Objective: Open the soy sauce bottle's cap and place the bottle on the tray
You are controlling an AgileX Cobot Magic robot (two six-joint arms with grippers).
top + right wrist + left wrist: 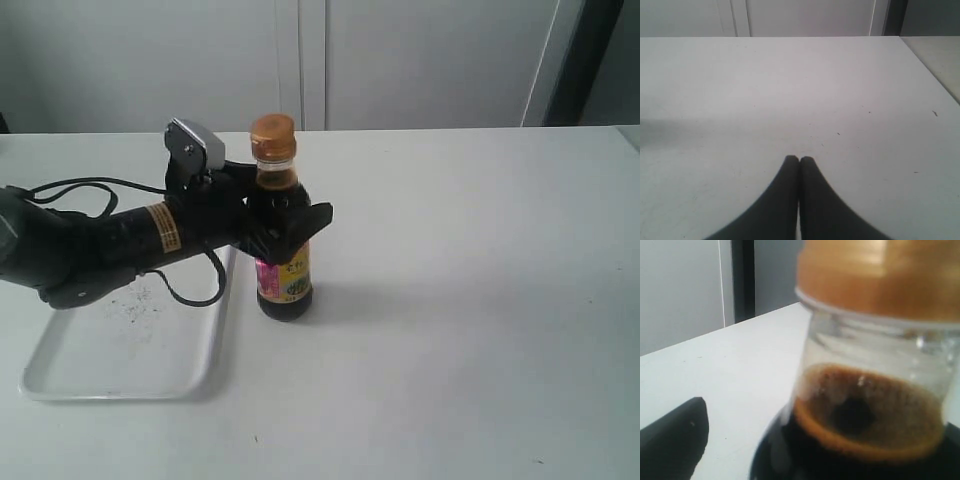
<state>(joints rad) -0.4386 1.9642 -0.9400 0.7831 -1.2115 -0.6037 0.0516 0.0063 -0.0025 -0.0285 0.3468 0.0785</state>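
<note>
The robot's left gripper will next grab the bottle by its labelled body [285, 270], so the soy sauce bottle's orange-brown cap [273, 137] stays free for opening.
The soy sauce bottle [283, 270] stands upright on the table, just right of the white tray [110, 355]. Its orange-brown cap [272, 135] has the lid down. My left gripper [287, 205] reaches in from the left and straddles the bottle's shoulder, one finger in front and one behind. In the left wrist view the bottle [865, 420] and cap [880, 275] fill the right half of the frame, and one black finger [675, 440] stands apart from the glass, so the gripper is open. My right gripper [799, 159] is shut and empty over bare table; the exterior view does not show it.
The tray lies under my left arm [90, 245] and carries only dark specks. A black cable [185, 285] loops from the arm over the tray's right rim. White cabinet doors [400, 60] stand behind the table.
</note>
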